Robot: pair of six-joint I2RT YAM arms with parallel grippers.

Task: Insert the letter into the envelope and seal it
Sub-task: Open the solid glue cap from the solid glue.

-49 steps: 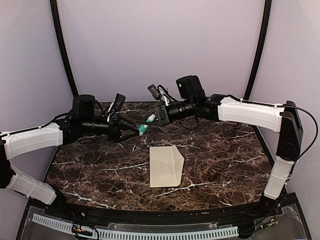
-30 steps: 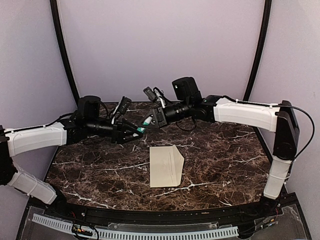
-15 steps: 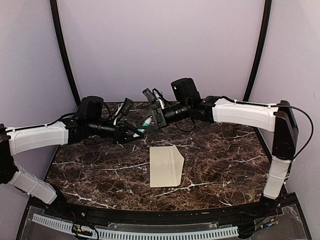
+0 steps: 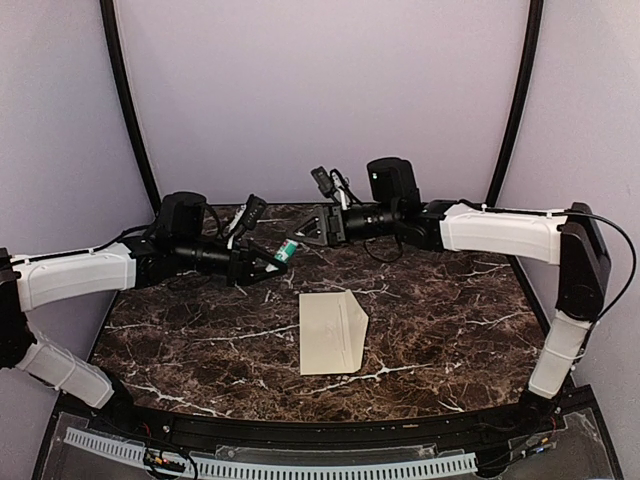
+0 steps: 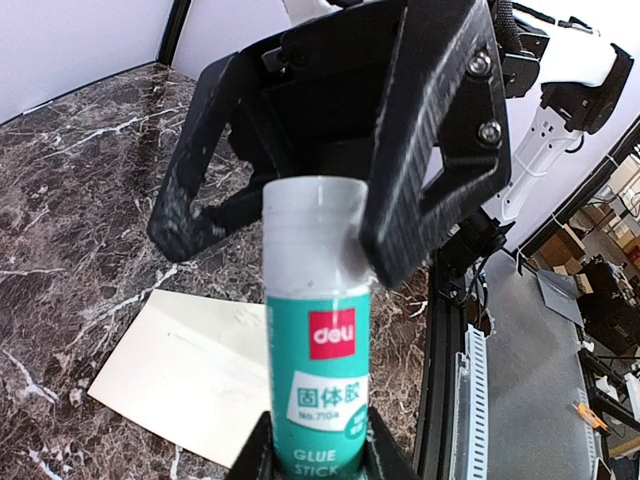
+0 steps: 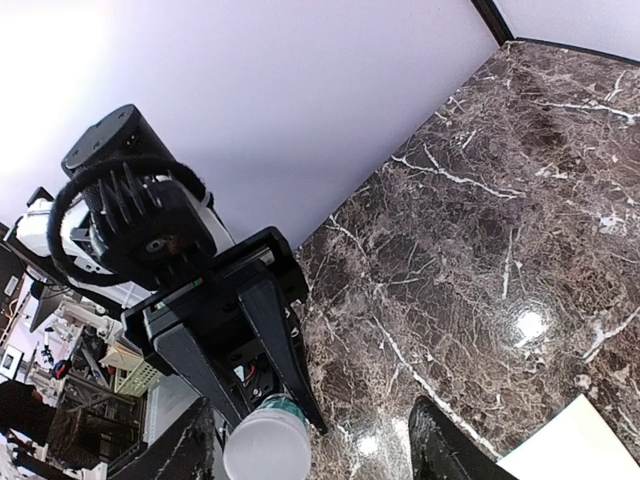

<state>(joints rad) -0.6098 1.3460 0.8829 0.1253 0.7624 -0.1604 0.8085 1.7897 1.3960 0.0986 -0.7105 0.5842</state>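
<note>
To uncap the glue stick for sealing, my right gripper next needs to grab the glue stick's white cap (image 4: 294,239) (image 6: 268,448). That leaves the glue stick's base to my left gripper.
The cream envelope (image 4: 332,332) lies flat on the marble table, its triangular flap pointing right; a part shows below in the left wrist view (image 5: 190,370), a corner in the right wrist view (image 6: 590,440). Above the table's back, my left gripper (image 4: 272,258) (image 5: 318,445) is shut on the base of a green glue stick (image 4: 286,250) (image 5: 318,340). My right gripper (image 4: 305,232) (image 6: 312,455) faces it, open, fingers either side of the white cap (image 6: 265,450) with a gap showing.
The dark marble table (image 4: 450,300) is ringed by purple walls and two black curved poles (image 4: 128,110). A white slotted cable tray (image 4: 270,465) runs along the near edge. Both arms hang over the table's back half.
The left gripper closed on the glue stick. The right gripper opened, let go of the stick's cap end and drew back to the right.
</note>
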